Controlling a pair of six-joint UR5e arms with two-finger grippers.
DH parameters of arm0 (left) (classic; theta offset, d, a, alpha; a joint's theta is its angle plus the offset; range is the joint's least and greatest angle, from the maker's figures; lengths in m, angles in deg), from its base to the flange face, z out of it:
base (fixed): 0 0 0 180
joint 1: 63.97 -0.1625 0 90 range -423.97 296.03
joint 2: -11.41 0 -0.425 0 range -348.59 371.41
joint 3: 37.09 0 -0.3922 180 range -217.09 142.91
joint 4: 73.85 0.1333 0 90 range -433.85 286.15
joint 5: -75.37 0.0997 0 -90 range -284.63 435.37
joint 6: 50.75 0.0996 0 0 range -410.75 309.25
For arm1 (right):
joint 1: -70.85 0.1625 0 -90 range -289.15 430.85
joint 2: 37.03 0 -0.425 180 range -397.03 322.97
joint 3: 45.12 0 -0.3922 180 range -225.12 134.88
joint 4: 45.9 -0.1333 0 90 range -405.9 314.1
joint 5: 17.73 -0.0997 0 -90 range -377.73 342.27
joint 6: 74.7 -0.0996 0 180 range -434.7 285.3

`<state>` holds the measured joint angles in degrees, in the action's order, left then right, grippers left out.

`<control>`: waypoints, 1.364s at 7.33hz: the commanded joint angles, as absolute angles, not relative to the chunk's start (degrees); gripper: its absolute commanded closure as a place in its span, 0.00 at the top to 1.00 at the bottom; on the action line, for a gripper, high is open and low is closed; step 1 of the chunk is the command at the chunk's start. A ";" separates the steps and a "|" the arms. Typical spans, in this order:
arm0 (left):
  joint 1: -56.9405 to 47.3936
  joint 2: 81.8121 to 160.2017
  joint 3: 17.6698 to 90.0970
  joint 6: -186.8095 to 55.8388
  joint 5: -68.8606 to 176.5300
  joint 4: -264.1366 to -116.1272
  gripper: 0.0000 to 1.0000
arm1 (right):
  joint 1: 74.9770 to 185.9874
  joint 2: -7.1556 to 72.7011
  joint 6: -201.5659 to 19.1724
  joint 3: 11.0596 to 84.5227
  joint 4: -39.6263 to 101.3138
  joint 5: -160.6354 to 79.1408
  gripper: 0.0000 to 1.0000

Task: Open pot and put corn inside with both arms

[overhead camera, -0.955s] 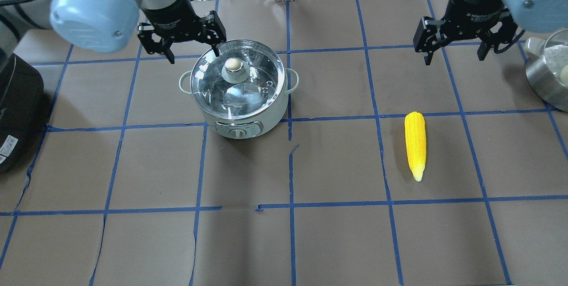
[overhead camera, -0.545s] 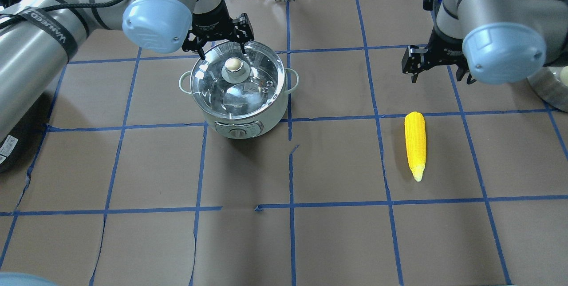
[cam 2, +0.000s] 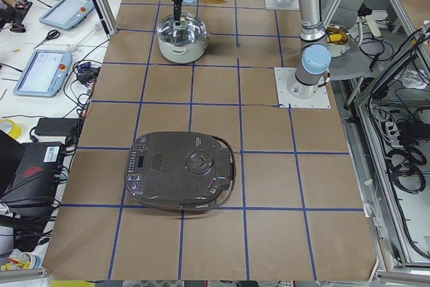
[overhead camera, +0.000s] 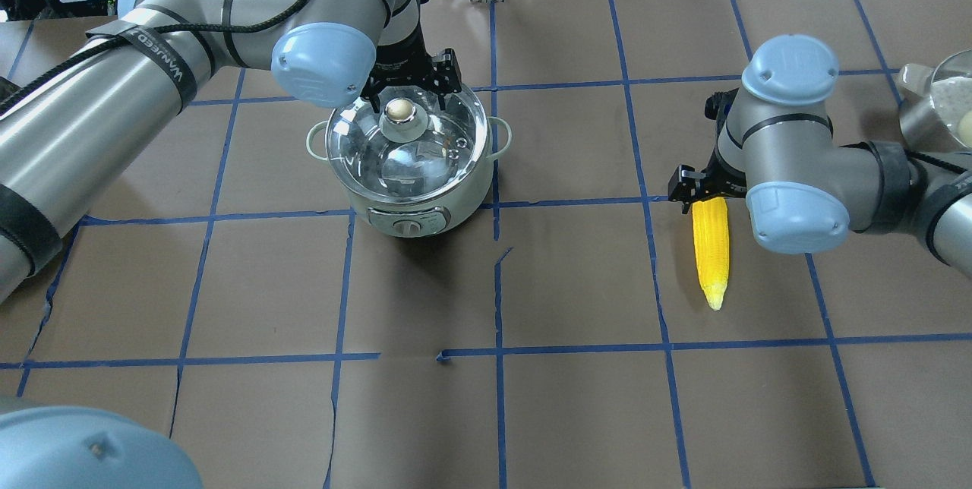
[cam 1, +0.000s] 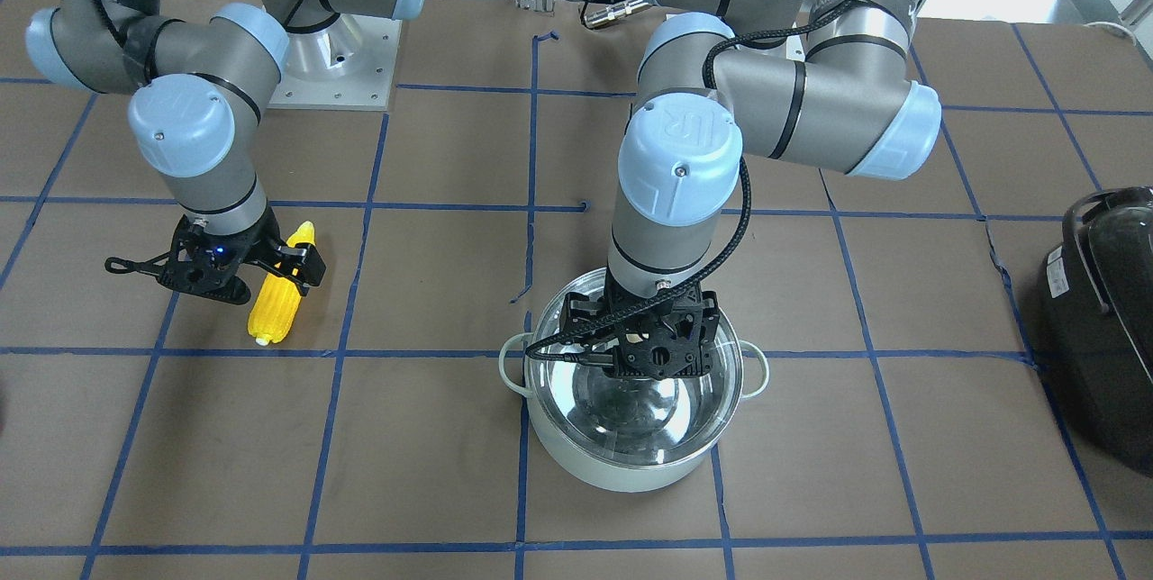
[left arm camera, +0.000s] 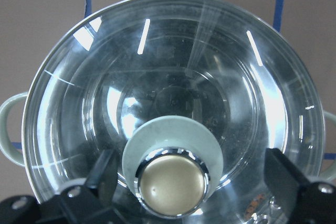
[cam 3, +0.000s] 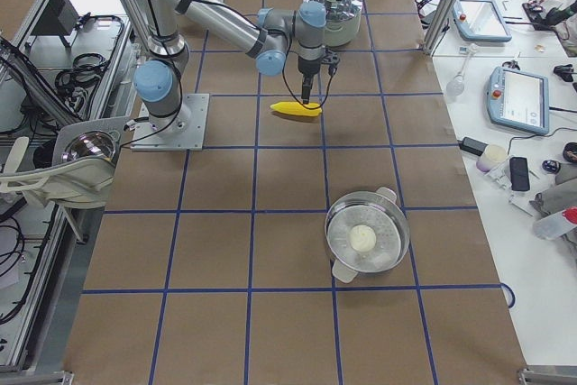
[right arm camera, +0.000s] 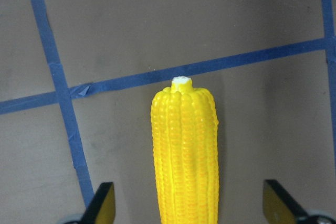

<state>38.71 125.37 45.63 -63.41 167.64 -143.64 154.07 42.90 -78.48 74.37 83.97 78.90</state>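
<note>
The robot's left gripper needs to close now. Both of its fingers reach down around the knob's silver ring, low over the glass lid, so they would hold the pale knob if they closed now.
The pale mint pot stands left of centre with its glass lid on. My left gripper is open just over the lid's pale knob. In the left wrist view the fingers stand apart on either side of the knob without touching it. The yellow corn lies flat on the right. My right gripper is open above its thick end. In the right wrist view the corn lies between the spread fingers, with its thick end pointing away.
A large black appliance sits at the table's end on my left, also in the exterior left view. An open steel pot stands at the end on my right and shows at the overhead view's edge. Blue tape lines grid the brown table.
My left gripper has moved right and forward from beside the pot to over the lid knob. My right gripper has moved down the table to the corn's thick end. Pot and corn have not moved.
</note>
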 commanded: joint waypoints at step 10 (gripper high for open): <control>34.59 122.17 44.04 -62.36 168.54 -145.91 0.05 | 152.67 38.45 -78.47 74.52 84.53 77.64 0.00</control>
<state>37.22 123.57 44.90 -62.48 168.79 -144.56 152.40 37.74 -78.32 75.67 84.58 77.78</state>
